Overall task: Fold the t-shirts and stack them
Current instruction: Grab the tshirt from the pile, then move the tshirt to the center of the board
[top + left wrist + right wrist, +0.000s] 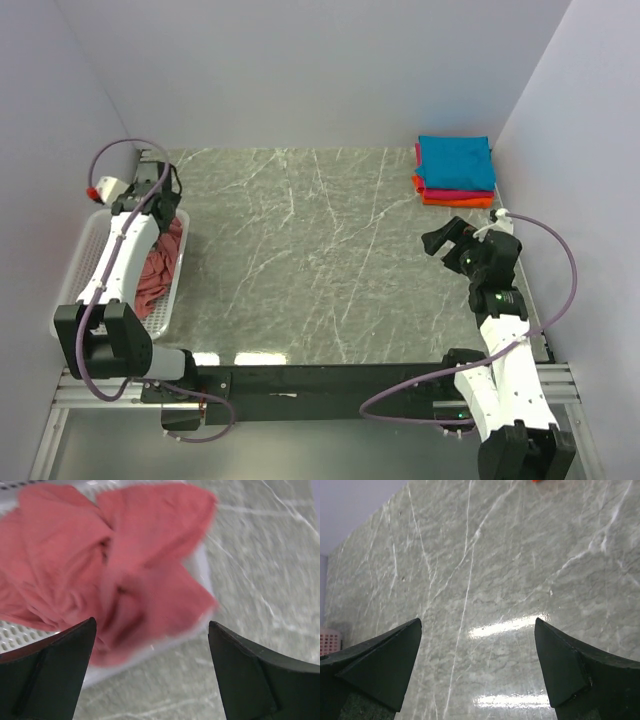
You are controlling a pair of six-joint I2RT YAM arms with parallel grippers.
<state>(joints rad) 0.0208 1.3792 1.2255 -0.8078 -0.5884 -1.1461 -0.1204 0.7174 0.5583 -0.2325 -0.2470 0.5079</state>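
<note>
The shirt needs to be spread out for folding, so next my left gripper will grab the loose cloth of the crumpled salmon t-shirt (160,265) at the basket rim (182,255).
A crumpled salmon t-shirt (160,265) lies in the white mesh basket (85,250) at the table's left edge; it also shows in the left wrist view (100,575), spilling over the basket rim. My left gripper (160,180) (152,630) is open and empty, above the basket's far end. Folded teal (457,160), magenta (455,193) and orange (457,201) shirts are stacked at the far right corner. My right gripper (440,240) (477,625) is open and empty above the marble, near the stack.
The grey marble tabletop (310,250) spans the middle. Lilac walls close in the back and both sides. The basket rim (150,650) borders the marble in the left wrist view. A pink mesh corner (329,641) shows at the right wrist view's left edge.
</note>
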